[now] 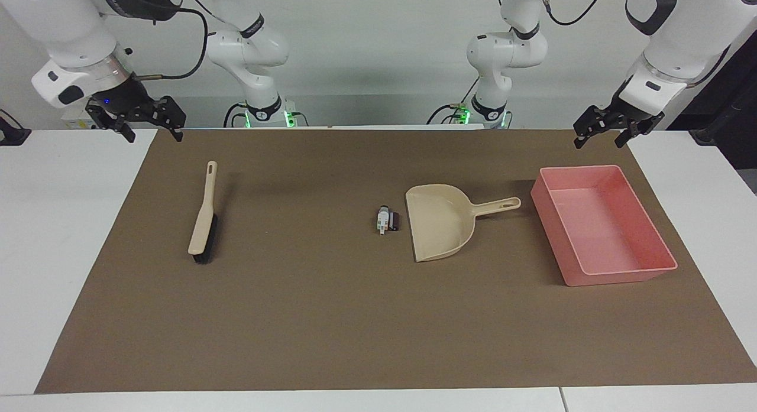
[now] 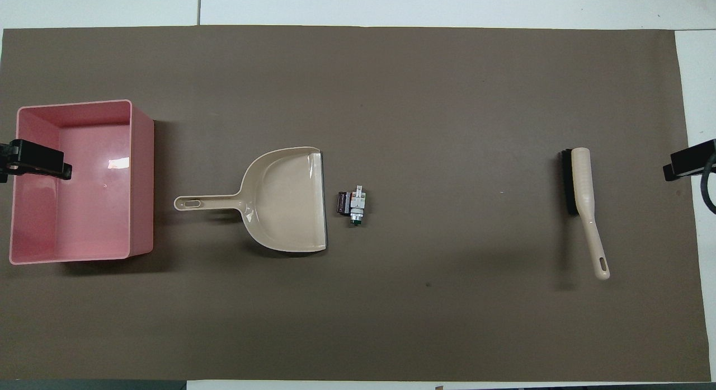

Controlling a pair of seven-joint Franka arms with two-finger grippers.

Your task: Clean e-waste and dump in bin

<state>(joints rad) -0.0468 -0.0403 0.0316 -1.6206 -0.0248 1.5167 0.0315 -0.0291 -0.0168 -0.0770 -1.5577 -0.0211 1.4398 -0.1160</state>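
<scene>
The brush is long and its bristled head [image 2: 578, 182] is the big end. So my right gripper grabs the brush by its handle close to the head [image 2: 589, 228] next.
The e-waste [image 1: 388, 219] is a tight cluster of tiny parts in the middle of the brown mat: a white-grey piece with a green patch [image 2: 357, 202] and a small dark piece [image 2: 342, 202]. It lies just off the open lip of the beige dustpan [image 1: 440, 223], whose handle points at the bin [image 1: 615, 276], a pink tray with nothing in it at the left arm's end. A beige brush [image 1: 204, 217] lies at the right arm's end. My left gripper [image 1: 598, 141] hangs open, high over the mat's corner by the bin. My right gripper [image 1: 154, 134] hangs open over the mat's corner by the brush. Neither holds anything.
The brown mat [image 1: 331, 317] covers most of the white table [image 1: 59, 252]. In the overhead view one left finger [image 2: 39, 159] overlaps the bin's outer rim and one right finger [image 2: 691, 159] shows at the mat's end. Bare mat lies between brush and e-waste.
</scene>
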